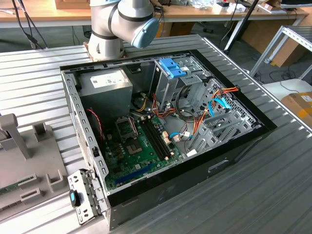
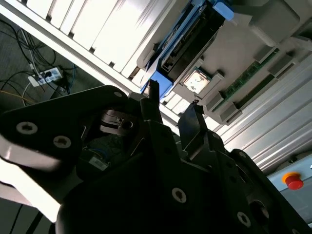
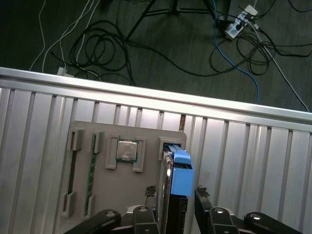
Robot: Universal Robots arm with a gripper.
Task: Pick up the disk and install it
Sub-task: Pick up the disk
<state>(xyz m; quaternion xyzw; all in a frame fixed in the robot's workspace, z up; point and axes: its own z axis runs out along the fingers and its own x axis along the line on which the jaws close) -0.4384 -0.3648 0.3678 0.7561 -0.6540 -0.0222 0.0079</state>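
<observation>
I will next grab the disk by its blue-framed top end, so that I can install it in the computer case.
The disk stands on edge in a slot of a grey holder plate, its bright blue frame facing the camera. In the second wrist view the disk appears as a dark slab edged in blue. My gripper hovers over it, open, with one black fingertip on each side of the disk and a small gap to each. In the second wrist view the gripper has its two fingertips apart and short of the disk. The open computer case lies on the ribbed table, with a metal drive cage inside.
The holder plate also carries a memory stick and a processor chip. A grey box with a white sticker sits in the case. Cables lie on the floor past the table edge. A red button sits nearby.
</observation>
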